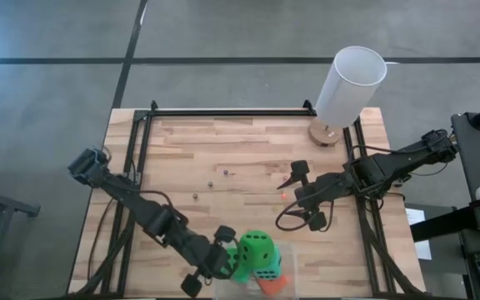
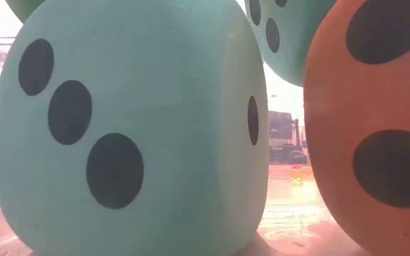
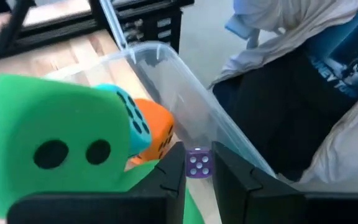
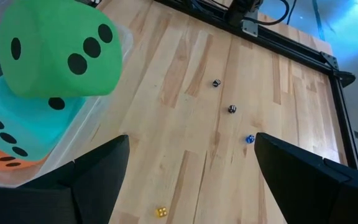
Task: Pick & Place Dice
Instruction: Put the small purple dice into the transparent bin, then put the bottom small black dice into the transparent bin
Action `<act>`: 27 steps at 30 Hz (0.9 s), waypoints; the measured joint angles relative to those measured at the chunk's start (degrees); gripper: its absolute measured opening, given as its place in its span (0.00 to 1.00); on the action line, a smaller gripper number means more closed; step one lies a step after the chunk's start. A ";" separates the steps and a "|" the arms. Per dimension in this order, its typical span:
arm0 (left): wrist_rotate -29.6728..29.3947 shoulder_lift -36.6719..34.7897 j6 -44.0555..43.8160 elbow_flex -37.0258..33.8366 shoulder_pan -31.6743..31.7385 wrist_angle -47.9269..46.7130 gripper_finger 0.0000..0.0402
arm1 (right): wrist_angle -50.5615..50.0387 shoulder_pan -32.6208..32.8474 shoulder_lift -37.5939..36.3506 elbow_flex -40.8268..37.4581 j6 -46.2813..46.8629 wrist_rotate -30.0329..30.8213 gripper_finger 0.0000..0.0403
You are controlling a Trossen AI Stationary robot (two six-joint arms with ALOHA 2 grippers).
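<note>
I should open my left gripper: the purple die (image 3: 197, 163) is over the open plastic bin (image 3: 185, 81), inside the bin's rim, so my left gripper would let go of the die.
My left gripper (image 3: 199, 169) is shut on a small purple die (image 3: 197, 163) with white pips. It hangs at the table's near edge, by the rim of a clear plastic bin (image 3: 185, 81). Piled in the bin are large soft dice: a green one (image 1: 258, 248) on top, teal (image 4: 23, 134) and orange (image 4: 5, 163) below. In the low view a teal die (image 2: 130, 128) and the orange die (image 2: 376, 121) fill the picture. My right gripper (image 4: 191, 140) stands open above the table's middle right. Several small dice (image 4: 232, 109) lie loose on the wood. My left gripper pinches the small purple die by two opposite faces (image 3: 189, 165) between its two fingertips (image 3: 169, 177). The fingers slant downward toward the table's near edge. The die is lifted clear, right next to the big green die (image 3: 55, 137) and over the bin's wall.
A tall white cylinder (image 1: 350, 83) on a round wooden foot stands at the far right corner. Black rails (image 1: 140, 158) run along the table's sides and far edge. A person in dark clothes (image 3: 291, 106) is just beyond the near edge. Bare wood (image 1: 223, 142) lies in the middle and far half.
</note>
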 joint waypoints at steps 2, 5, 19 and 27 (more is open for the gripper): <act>0.28 0.11 0.00 -0.02 0.02 -0.25 0.14 | 0.02 -0.01 0.00 0.00 0.00 0.00 0.85; 0.28 0.09 0.00 -0.39 0.00 0.79 0.14 | 0.04 -0.01 0.00 0.00 0.00 0.00 0.85; 0.47 0.09 -0.59 -0.48 -0.04 0.74 0.27 | 0.02 -0.01 0.00 0.00 0.00 0.00 0.85; 0.47 0.09 -0.59 -0.52 0.00 0.54 0.35 | 0.00 -0.01 0.00 0.00 0.00 -0.01 0.85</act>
